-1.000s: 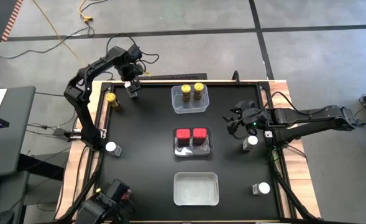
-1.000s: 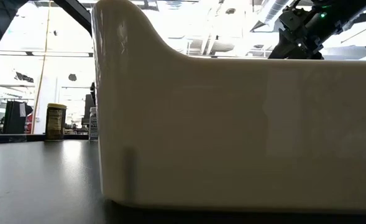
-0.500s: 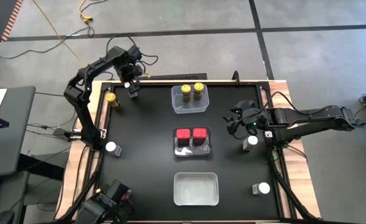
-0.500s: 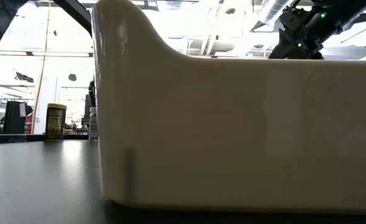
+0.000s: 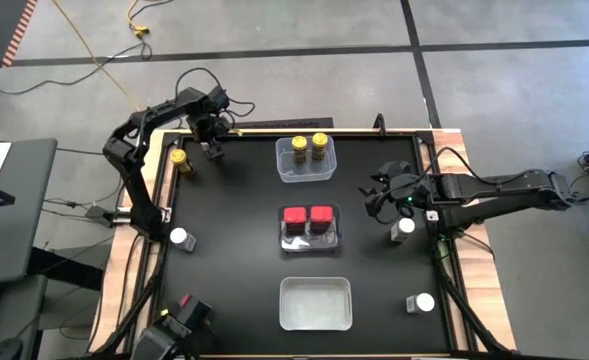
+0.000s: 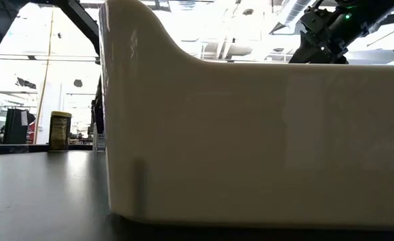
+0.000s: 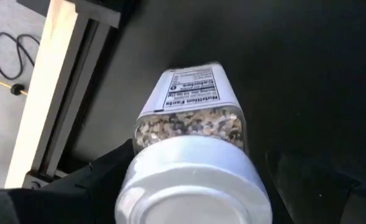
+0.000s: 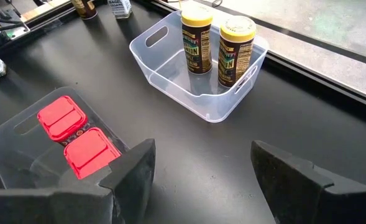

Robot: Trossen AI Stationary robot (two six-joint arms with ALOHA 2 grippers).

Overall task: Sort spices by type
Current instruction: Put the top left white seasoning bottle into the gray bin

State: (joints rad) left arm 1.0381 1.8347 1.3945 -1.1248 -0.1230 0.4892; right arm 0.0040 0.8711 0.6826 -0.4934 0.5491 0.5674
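The left gripper should close now, as its fingers are on either side of the white cap (image 7: pixel 195 183) below the seeds in the left wrist view. Closing now would hold the jar.
A white-capped jar (image 7: pixel 192 134) of seeds stands upright on the black table near its far left corner. My left gripper (image 5: pixel 213 150) points down over it, open, with one finger on each side of the white cap (image 7: pixel 195 183); I cannot tell whether they touch it. A yellow-capped jar (image 5: pixel 179 160) stands just left of it. My right gripper (image 5: pixel 384 200) hovers open and empty over the table's right side. Two yellow-capped jars (image 8: pixel 217 40) stand in the far clear tub (image 5: pixel 306 172). Two red tins (image 5: pixel 308 216) sit in the middle tub (image 5: pixel 310 240).
An empty off-white tub (image 5: pixel 316 303) lies at the near middle, and its wall (image 6: pixel 250 140) fills most of the low view. Loose white-capped jars (image 5: pixel 406 226) stand at the left edge (image 5: pixel 179 238), beside my right arm and at the near right (image 5: pixel 424 302). Wooden rails border the table.
My left gripper has come down toward the white-capped jar at the far left, still pointing down and open. In the low view its dark fingers now stand around that jar. My right arm has kept still.
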